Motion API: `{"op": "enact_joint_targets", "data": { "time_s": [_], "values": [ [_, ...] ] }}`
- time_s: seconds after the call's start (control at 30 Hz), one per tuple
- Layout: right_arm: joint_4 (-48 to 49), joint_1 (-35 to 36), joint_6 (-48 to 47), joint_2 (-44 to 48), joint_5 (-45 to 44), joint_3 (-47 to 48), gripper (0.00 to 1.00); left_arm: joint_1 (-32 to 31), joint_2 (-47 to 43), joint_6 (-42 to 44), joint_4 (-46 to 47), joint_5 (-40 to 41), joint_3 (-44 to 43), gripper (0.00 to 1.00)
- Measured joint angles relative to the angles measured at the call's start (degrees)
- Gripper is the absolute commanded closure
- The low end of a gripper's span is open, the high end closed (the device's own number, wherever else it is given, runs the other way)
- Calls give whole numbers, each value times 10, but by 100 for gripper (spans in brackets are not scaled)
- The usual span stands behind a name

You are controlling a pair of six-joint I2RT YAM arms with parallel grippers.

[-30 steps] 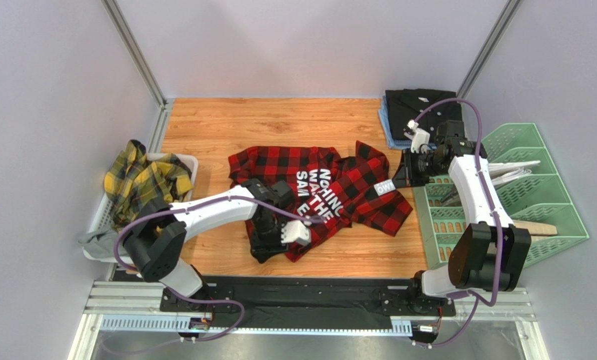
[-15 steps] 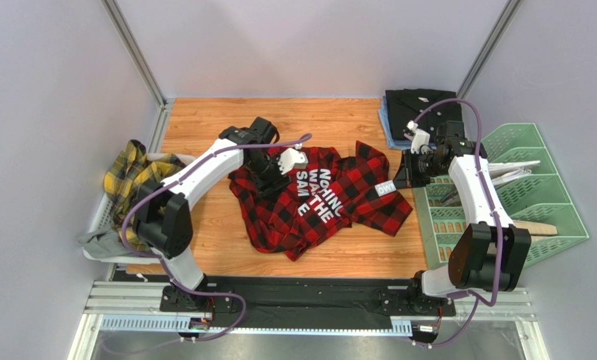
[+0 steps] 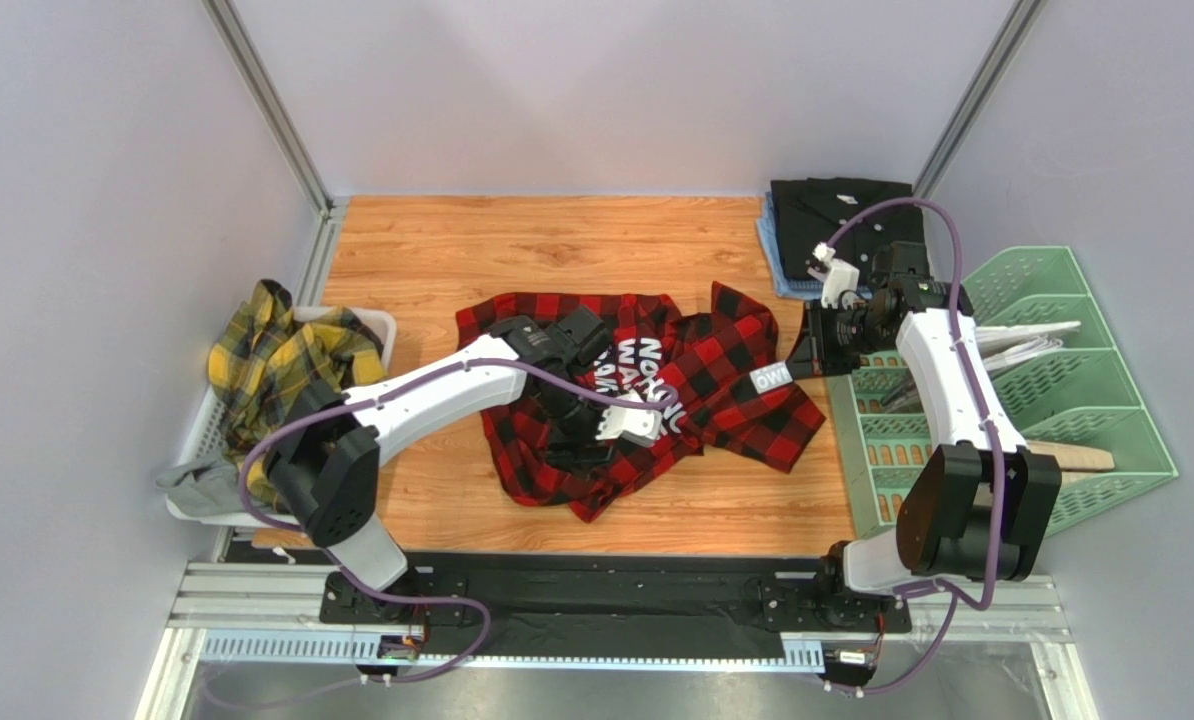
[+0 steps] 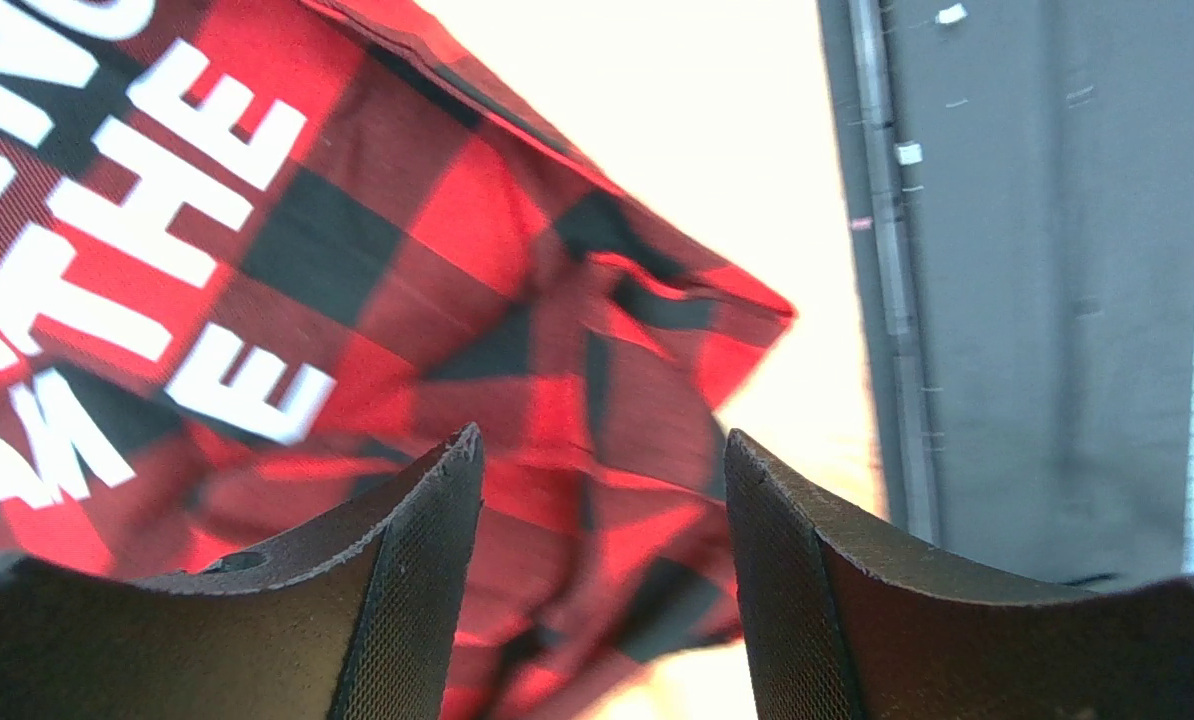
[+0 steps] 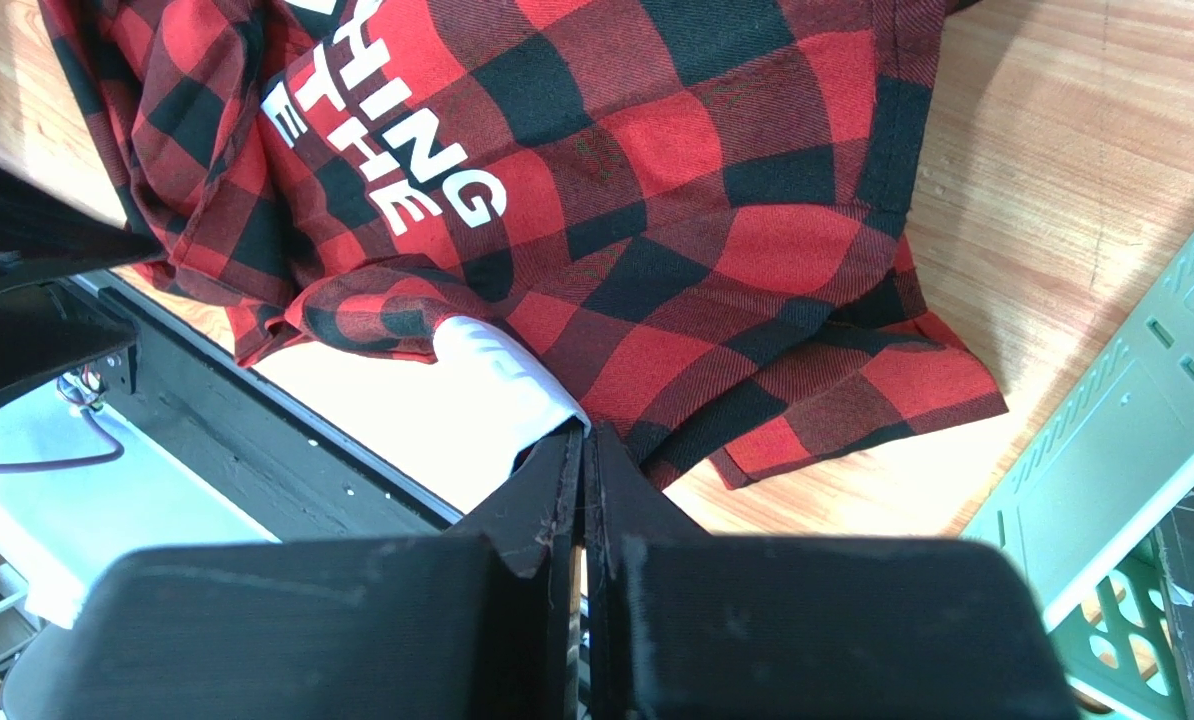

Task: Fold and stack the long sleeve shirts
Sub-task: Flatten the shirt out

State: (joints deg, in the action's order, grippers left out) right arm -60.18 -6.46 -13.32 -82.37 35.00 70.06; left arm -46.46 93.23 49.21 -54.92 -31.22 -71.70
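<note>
I should grab the red-and-black check shirt's near corner (image 5: 253,344) with my left gripper next, away from the white label (image 5: 506,375). Then I can stretch the shirt flat for folding.
The red-and-black check shirt (image 3: 708,375) with white block letters lies crumpled in the middle of the wooden table; it also shows in the left wrist view (image 4: 453,270) and the right wrist view (image 5: 663,195). My left gripper (image 3: 588,447) is open and empty just above the shirt's near part (image 4: 600,450). My right gripper (image 3: 802,357) is shut (image 5: 582,438) on the shirt's right edge, by its white label (image 5: 506,375). The yellow-and-dark plaid shirt (image 3: 291,360) is heaped in a white basket at the left. The plain black shirt (image 3: 844,210) lies folded at the back right.
A white basket (image 3: 385,323) stands at the left edge with a grey cloth (image 3: 198,480) hanging from it. A green rack (image 3: 1099,405) stands at the right. Folded blue clothing (image 3: 772,255) lies under the black shirt. A black rail (image 3: 603,578) runs along the near edge.
My left arm swung from the shirt's near edge to its far left side, then back over its near middle. The shirt's left part has stayed in place. The right arm has not moved.
</note>
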Motion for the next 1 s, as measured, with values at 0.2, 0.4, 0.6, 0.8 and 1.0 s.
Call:
{"op": "enact_joint_targets", "data": {
  "time_s": [0.2,0.4,0.6,0.8,1.0],
  "values": [
    [0,0,0,0,0,0,100,-8,72,70,7,24,-23,34],
    [0,0,0,0,0,0,100,-29,105,104,-7,42,-41,35],
    [0,0,0,0,0,0,100,-42,131,114,-25,54,-56,48],
    [0,0,0,0,0,0,100,-41,145,122,-57,80,-56,89],
    [0,0,0,0,0,0,100,-36,123,117,-88,102,-70,100]
  ]
}}
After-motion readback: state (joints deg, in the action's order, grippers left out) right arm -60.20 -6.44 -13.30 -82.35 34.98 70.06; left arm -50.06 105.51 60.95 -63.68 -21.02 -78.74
